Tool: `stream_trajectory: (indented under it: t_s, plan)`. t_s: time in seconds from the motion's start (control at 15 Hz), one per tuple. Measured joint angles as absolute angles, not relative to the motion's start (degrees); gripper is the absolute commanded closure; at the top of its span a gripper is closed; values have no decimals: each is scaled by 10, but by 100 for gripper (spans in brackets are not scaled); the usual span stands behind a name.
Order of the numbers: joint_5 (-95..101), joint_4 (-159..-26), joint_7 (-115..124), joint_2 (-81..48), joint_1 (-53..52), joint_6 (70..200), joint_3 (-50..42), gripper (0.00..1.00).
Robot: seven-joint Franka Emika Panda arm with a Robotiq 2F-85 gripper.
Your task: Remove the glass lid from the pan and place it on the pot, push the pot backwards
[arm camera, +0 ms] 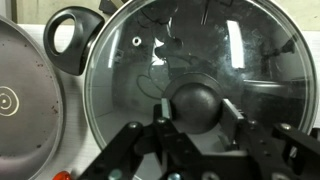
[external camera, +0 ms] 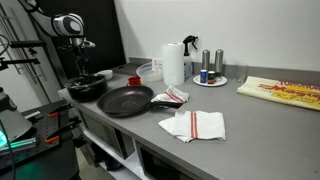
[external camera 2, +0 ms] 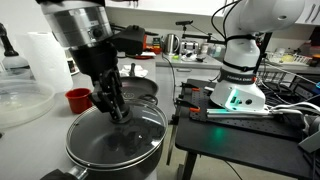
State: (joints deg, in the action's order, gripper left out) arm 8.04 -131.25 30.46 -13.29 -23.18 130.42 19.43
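Observation:
My gripper should open now, because the lid lies level on the black pot with its rim along the pot's rim and would stay there.
The glass lid (external camera 2: 140,130) lies level on the black pot (external camera 2: 112,163), its rim along the pot's rim. In the wrist view the lid (arm camera: 130,70) fills most of the picture, and the pot's loop handle (arm camera: 68,40) shows at the upper left. My gripper (arm camera: 198,108) comes straight down from above and is shut on the lid's dark round knob (arm camera: 195,100), one finger on each side. In both exterior views the gripper (external camera: 80,72) (external camera 2: 116,108) stands over the pot (external camera: 88,88). The wide black pan (external camera: 125,100) sits uncovered beside the pot.
A red cup (external camera: 134,80) and a clear plastic tub (external camera 2: 20,95) stand near the pot. A paper towel roll (external camera: 173,62), a plate with shakers (external camera: 210,80) and a striped cloth (external camera: 193,125) lie further along the counter. The counter's front edge (external camera: 110,122) runs close to the pan.

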Motion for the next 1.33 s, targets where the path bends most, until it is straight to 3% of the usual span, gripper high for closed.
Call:
stream_trajectory:
  t_s: [0.53,0.6,0.67,0.73,0.93,1.33]
  plan:
    - [80,-1312,305,-135,-235,1304,194,75]
    - [80,-1312,305,-135,-235,1304,194,66]
    - [80,-1312,305,-135,-235,1304,194,25]
    - [80,-1312,305,-135,-235,1304,194,23]
    - [80,-1310,305,-135,-235,1304,194,3]
    - [80,-1298,305,-135,-235,1304,194,0]
